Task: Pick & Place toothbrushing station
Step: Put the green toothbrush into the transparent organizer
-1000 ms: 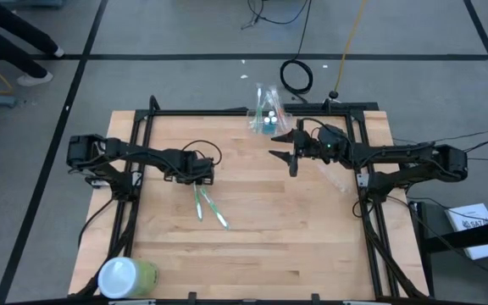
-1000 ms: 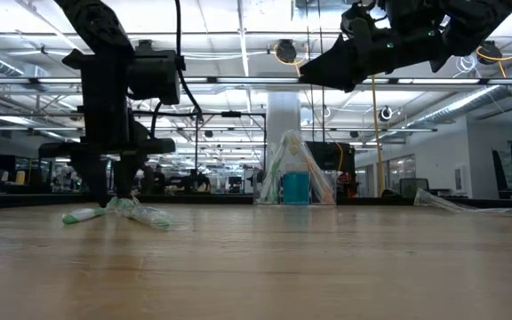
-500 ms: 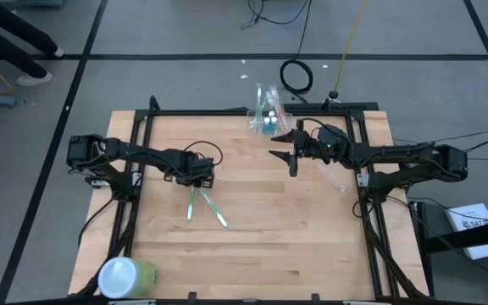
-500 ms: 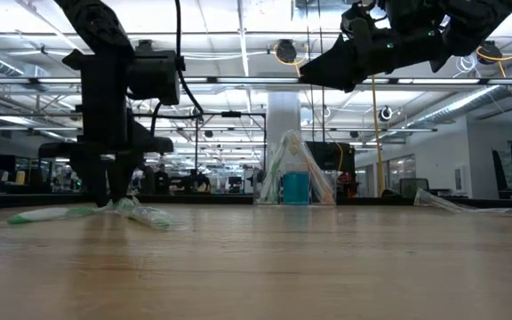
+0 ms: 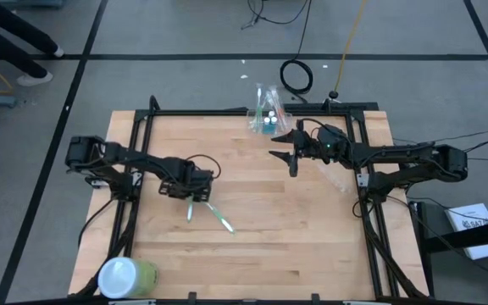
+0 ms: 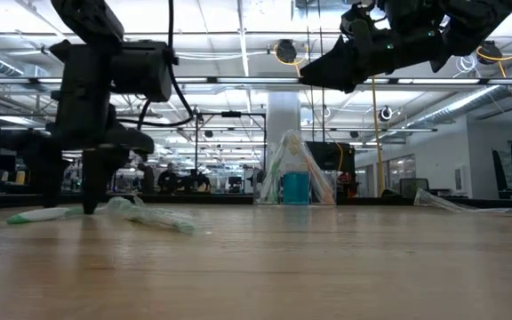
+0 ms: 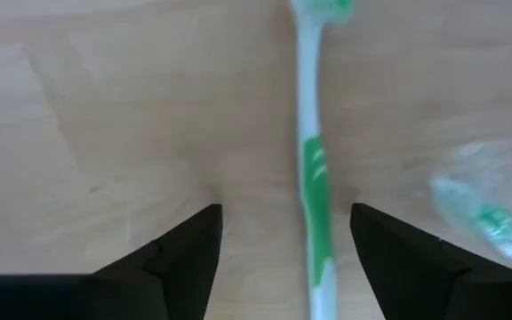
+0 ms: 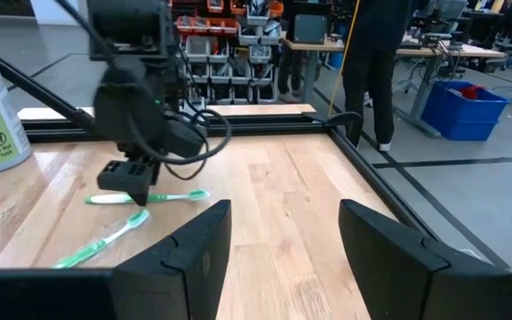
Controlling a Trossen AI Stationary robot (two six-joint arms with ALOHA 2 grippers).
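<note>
My left gripper grabs the bare toothbrush by its green-and-white handle (image 7: 316, 213) next. Then it should pass the brush to my right gripper, which will take it to the transparent organizer.
The clear toothbrushing station (image 5: 265, 116) stands at the table's far edge and holds toothbrushes; it also shows in the low view (image 6: 293, 178). A bare white-and-green toothbrush (image 5: 191, 207) and a wrapped one (image 5: 219, 218) lie flat on the table. My left gripper (image 5: 189, 192) is open and points down over the bare brush. In the left wrist view its fingertips (image 7: 284, 213) stand either side of the brush's handle (image 7: 315, 178) with a gap on both sides. My right gripper (image 5: 290, 158) is open and empty, raised near the station.
A big white-lidded green cylinder (image 5: 126, 277) stands at the near left corner. Black frame rails (image 5: 142, 127) run along the table's edges. A clear plastic wrapper (image 5: 337, 180) lies by the right rail. Bare wood (image 5: 286, 237) spans the middle and near right.
My left gripper has moved a little toward the table's near left and stays low over the brushes. The bare toothbrush has swung about, from lying beside the wrapped one to pointing toward the near left. The wrapped brush has slid slightly toward the near right.
</note>
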